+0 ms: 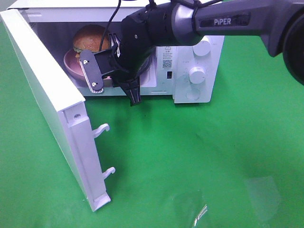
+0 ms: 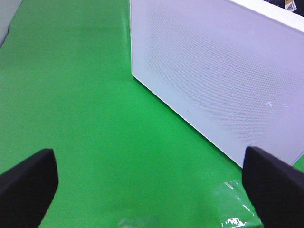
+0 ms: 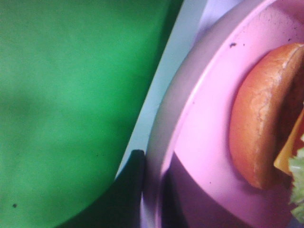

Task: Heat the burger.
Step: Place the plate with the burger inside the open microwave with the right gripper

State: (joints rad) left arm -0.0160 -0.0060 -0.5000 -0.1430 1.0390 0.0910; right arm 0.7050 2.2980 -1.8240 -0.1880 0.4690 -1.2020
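The plate's near rim (image 1: 75,75) reaches the microwave's front edge (image 1: 111,91). My right gripper pushes the plate deeper next, before it releases the plate.
The burger (image 1: 88,38) sits on a pink plate (image 1: 71,66) inside the open white microwave (image 1: 209,45). In the right wrist view the burger's bun (image 3: 261,118) and the plate (image 3: 209,133) fill the right part of the picture. My right gripper (image 1: 102,78) reaches into the microwave opening from the right. It is shut on the plate's near rim (image 3: 153,190), with one dark finger (image 3: 130,190) outside the rim. My left gripper (image 2: 149,190) is open and empty, high over the green cloth, facing the outside of the microwave door (image 2: 223,71). It does not show in the exterior view.
The microwave door (image 1: 42,95) stands swung wide open to the left, its two latch hooks (image 1: 102,129) pointing right. Two knobs (image 1: 197,74) are on the microwave's right panel. Green cloth (image 1: 199,161) covers the table, with a glossy patch (image 1: 204,211) near the front.
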